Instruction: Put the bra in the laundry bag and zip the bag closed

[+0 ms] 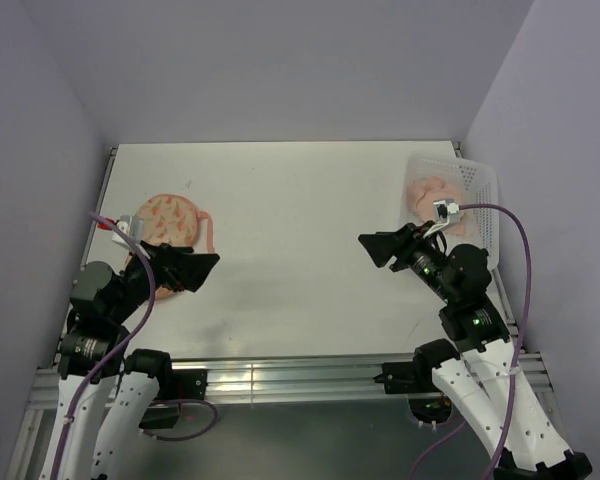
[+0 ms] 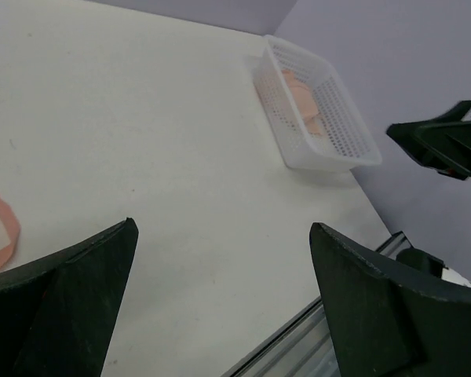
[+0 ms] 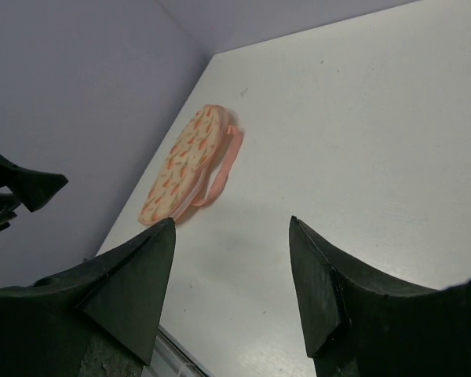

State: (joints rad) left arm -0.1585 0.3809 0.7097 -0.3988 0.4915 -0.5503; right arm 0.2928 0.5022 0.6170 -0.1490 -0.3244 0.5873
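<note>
The laundry bag's patterned top layer needs to be folded open for the bra [image 1: 432, 192]. My left gripper should next grab that layer by its edge beside the pink loop.
The laundry bag [image 1: 170, 217], a peach oval pouch with orange pattern and a pink loop, lies at the left of the table; it also shows in the right wrist view [image 3: 184, 162]. The bra [image 1: 432, 192], pale peach-pink, lies inside the white perforated basket [image 1: 477, 180] at the right; it shows in the left wrist view [image 2: 304, 100] too. My left gripper [image 1: 208, 262] is open and empty, just right of the bag, above the table. My right gripper [image 1: 370, 243] is open and empty, left of the basket.
The basket [image 2: 341, 133] stands against the right wall at the table's far right. Lilac walls close in the left, back and right. A metal rail [image 1: 280, 375] runs along the near table edge.
</note>
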